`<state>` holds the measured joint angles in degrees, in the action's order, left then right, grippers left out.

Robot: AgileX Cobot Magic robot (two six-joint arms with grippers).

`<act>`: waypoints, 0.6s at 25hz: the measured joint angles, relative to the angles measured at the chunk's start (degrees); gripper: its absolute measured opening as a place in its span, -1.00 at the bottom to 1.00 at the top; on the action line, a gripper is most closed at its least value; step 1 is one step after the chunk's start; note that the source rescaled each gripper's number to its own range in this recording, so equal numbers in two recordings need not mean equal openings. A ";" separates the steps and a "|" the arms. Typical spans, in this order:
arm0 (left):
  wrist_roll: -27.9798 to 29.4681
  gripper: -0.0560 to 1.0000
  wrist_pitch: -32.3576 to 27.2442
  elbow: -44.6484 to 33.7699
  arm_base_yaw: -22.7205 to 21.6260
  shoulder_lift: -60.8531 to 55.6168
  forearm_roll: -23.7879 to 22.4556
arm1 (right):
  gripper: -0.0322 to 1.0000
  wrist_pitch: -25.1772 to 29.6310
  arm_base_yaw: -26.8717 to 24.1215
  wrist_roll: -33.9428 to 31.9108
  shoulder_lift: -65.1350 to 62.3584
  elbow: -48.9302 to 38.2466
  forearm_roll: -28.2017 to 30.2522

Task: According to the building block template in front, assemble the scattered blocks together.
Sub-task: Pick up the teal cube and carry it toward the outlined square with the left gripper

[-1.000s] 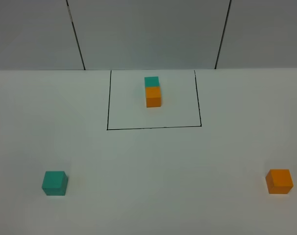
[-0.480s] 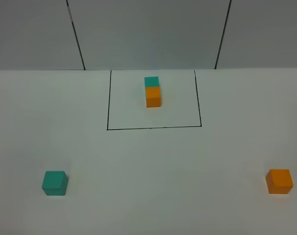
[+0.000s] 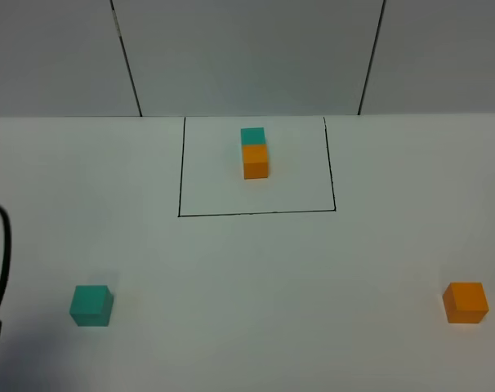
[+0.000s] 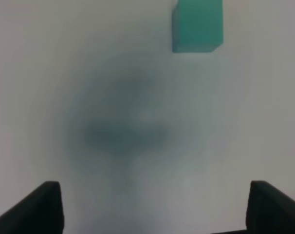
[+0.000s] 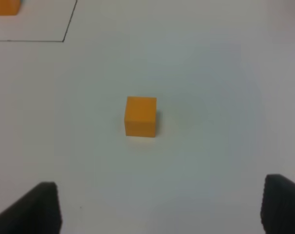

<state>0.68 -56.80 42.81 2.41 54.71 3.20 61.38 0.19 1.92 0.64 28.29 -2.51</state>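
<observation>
I should grab the scattered teal cube by its sides next with my left gripper, to rebuild the template's teal-and-orange pair point(image 3: 254, 153).
The building block template is a teal cube point(image 3: 252, 136) joined to an orange cube point(image 3: 256, 161) inside a thin black outline point(image 3: 256, 213) at the back middle of the white table. Of the scattered blocks, the teal cube point(image 3: 91, 305) point(image 4: 197, 24) sits at the front left and the orange cube point(image 3: 466, 302) point(image 5: 140, 116) at the front right. My left gripper point(image 4: 155, 207) is open, some way short of the teal cube. My right gripper point(image 5: 159, 207) is open too, well short of the orange cube. Neither holds anything.
A black cable point(image 3: 1, 245) of the left arm curves in at the left edge of the high view. A grey panelled wall point(image 3: 247, 57) stands behind the table. A corner of the outline point(image 5: 64, 39) and the template's orange cube point(image 5: 5, 7) show in the right wrist view.
The left arm's black cable has come into the high view at the left edge. Both loose cubes and the template have stayed in place.
</observation>
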 joint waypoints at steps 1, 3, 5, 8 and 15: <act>0.00 0.48 0.49 1.55 0.00 3.72 0.06 | 0.41 0.00 0.00 0.00 0.00 0.00 0.00; 0.00 0.49 1.05 4.28 0.00 10.15 0.52 | 0.41 0.00 0.00 0.00 0.00 0.00 0.00; 0.00 0.49 1.51 6.95 0.00 16.27 0.80 | 0.41 0.00 0.00 0.00 0.00 0.00 0.00; -0.06 0.49 1.93 9.73 0.43 23.48 1.40 | 0.41 0.00 0.00 0.00 0.00 0.00 0.00; -0.06 0.49 5.17 12.09 3.67 32.69 2.05 | 0.41 0.00 0.00 0.00 0.00 0.00 0.00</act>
<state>0.62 -51.63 54.91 6.08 87.40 5.26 61.38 0.19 1.92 0.64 28.29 -2.51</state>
